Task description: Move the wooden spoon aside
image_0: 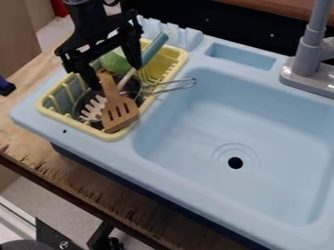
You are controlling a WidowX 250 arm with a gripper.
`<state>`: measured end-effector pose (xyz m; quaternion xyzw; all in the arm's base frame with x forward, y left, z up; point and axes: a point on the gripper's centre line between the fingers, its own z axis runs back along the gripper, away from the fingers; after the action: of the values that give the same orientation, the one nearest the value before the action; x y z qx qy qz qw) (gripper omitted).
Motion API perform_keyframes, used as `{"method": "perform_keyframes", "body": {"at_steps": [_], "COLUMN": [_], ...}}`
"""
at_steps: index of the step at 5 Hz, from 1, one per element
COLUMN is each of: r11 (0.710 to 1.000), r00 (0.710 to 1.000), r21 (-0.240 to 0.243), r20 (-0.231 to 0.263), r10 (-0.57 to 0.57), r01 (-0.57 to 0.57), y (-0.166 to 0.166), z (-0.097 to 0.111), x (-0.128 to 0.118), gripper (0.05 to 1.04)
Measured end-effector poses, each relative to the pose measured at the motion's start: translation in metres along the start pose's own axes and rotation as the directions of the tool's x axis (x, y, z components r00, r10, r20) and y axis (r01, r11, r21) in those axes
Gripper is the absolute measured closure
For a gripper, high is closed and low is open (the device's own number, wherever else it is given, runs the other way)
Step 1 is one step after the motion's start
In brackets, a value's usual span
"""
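Note:
Next, my gripper grabs the wooden spoon's handle, to move the spoon aside.
The black gripper point(116, 75) hangs over the yellow dish rack point(112, 139) at the upper left, its two fingers spread apart. A brown slotted wooden spatula or spoon point(118, 112) lies tilted in the rack, head toward the near edge. The upper end of its handle lies just below the gap between the fingers, nearer the left one. Beside it is a pale toothed utensil point(95, 106), over a dark round item. Whether the wooden handle touches a finger, I cannot tell.
A metal wire handle point(176, 85) sticks out over the rack's right side. A green item point(115, 62) and a teal handle point(155, 48) are at the rack's back. The blue sink basin point(189, 127) lies right of the rack, with a grey faucet point(306, 61) behind it.

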<state>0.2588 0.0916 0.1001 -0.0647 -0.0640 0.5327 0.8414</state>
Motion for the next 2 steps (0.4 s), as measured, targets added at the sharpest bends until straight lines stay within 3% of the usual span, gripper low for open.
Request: {"method": "perform_keyframes", "body": {"at_steps": [2], "r11": [1.0], "r00": [0.998], "r21": [0.007], "r20": [-0.058], "r10": [-0.02], "r01": [0.02], "y": [0.005], "z": [-0.0146], "x": [-0.0055], "gripper": [0.088]}}
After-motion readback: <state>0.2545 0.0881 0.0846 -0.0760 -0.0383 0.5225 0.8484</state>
